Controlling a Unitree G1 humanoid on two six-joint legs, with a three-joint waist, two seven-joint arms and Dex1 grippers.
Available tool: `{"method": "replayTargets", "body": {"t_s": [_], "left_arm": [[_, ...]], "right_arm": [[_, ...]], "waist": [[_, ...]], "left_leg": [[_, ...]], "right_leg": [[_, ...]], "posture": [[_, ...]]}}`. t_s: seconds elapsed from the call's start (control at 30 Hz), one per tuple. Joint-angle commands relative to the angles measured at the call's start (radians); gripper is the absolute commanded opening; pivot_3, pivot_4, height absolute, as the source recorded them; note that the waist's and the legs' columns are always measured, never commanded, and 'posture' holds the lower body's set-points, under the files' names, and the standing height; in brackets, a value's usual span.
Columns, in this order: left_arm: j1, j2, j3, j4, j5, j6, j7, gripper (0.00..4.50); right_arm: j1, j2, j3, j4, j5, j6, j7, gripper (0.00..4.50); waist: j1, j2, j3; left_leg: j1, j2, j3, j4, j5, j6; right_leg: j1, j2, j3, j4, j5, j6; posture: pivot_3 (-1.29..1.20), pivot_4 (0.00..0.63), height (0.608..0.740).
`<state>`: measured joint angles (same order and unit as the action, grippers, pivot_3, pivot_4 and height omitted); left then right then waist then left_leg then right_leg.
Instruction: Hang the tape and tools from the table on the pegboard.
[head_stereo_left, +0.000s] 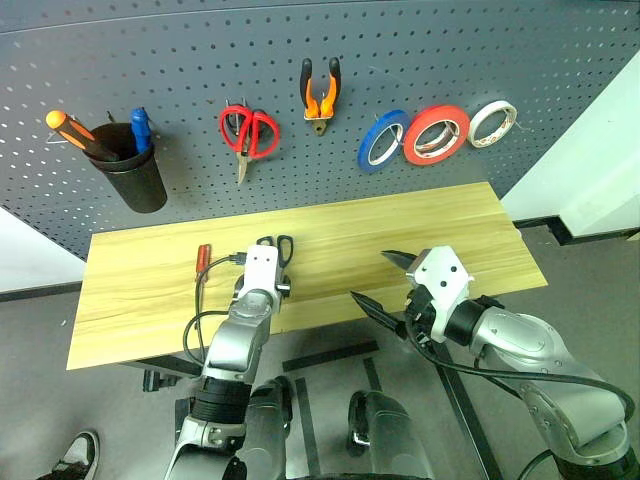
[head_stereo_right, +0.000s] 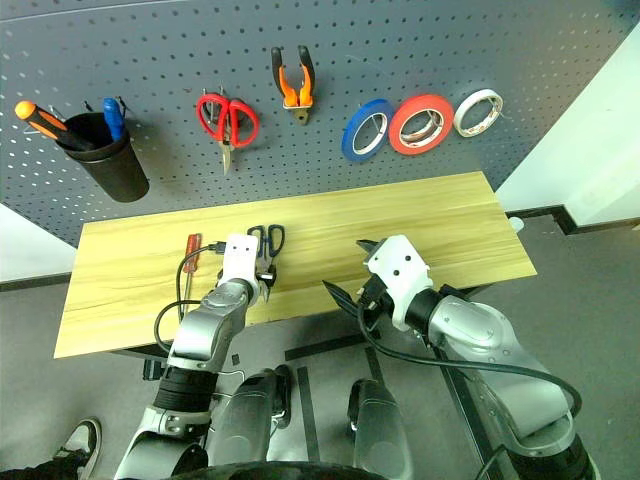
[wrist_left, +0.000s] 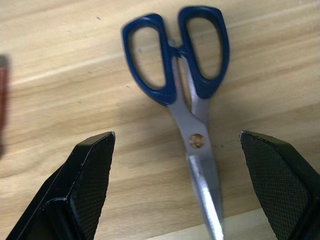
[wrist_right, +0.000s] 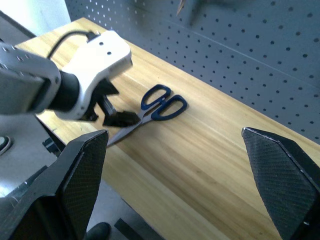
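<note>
My left gripper is above the scissors' pivot (wrist_left: 197, 140) and must lower before closing.
Dark-blue-handled scissors (wrist_left: 192, 90) lie flat on the wooden table (head_stereo_left: 420, 225) with their handles toward the pegboard (head_stereo_left: 200, 60). My left gripper (wrist_left: 177, 142) hangs low over them, open, with the blades between its two fingers and nothing gripped. A red-handled screwdriver (head_stereo_left: 202, 258) lies on the table just left of that hand. My right gripper (head_stereo_left: 385, 282) is held open and empty above the table's front edge, right of the scissors. The orange-and-black pliers (head_stereo_left: 320, 92) and the red tape (head_stereo_left: 436, 133) hang on pegboard hooks.
Red-handled scissors (head_stereo_left: 247, 132), a blue roll (head_stereo_left: 382, 140) and a white roll (head_stereo_left: 493, 123) also hang on the board. A black cup (head_stereo_left: 135, 170) at its left holds orange- and blue-handled tools. A person's shoe (head_stereo_left: 75, 455) shows on the floor at lower left.
</note>
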<state>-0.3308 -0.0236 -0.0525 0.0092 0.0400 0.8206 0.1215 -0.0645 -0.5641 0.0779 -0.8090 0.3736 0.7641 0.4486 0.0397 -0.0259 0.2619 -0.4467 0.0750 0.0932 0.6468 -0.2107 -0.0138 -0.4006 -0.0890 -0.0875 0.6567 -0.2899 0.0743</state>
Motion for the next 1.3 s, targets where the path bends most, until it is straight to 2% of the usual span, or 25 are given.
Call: {"method": "replayTargets", "body": {"t_s": [0.03, 0.8, 1.3], "left_arm": [[-0.038, -0.009, 0.016, 0.038, 0.012, -0.004, 0.022, 4.17], [-0.100, -0.054, 0.048, 0.258, -0.001, -0.120, 0.027, 4.17], [-0.121, -0.057, 0.061, 0.346, 0.006, -0.111, 0.042, 4.17]], "right_arm": [[-0.006, 0.008, -0.010, -0.056, 0.016, 0.010, -0.013, 4.46], [0.002, 0.028, -0.021, -0.124, 0.065, 0.073, -0.078, 4.46], [-0.001, 0.037, -0.018, -0.137, 0.080, 0.082, -0.106, 4.46]], "waist": [[0.000, 0.000, 0.000], [-0.002, 0.001, 0.010], [-0.002, 0.002, 0.010]], "left_leg": [[0.000, 0.000, 0.000, 0.000, 0.000, 0.000], [-0.009, 0.000, 0.000, -0.001, -0.001, 0.001], [-0.012, 0.000, 0.000, -0.001, -0.001, 0.002]], "right_leg": [[0.000, 0.000, 0.000, 0.000, 0.000, 0.000], [-0.007, -0.003, -0.001, -0.003, 0.000, 0.000], [-0.009, -0.003, -0.002, -0.005, 0.000, 0.000]], "posture": [[0.02, 0.289, 0.740], [-0.02, 0.319, 0.740], [-0.02, 0.319, 0.740]]}}
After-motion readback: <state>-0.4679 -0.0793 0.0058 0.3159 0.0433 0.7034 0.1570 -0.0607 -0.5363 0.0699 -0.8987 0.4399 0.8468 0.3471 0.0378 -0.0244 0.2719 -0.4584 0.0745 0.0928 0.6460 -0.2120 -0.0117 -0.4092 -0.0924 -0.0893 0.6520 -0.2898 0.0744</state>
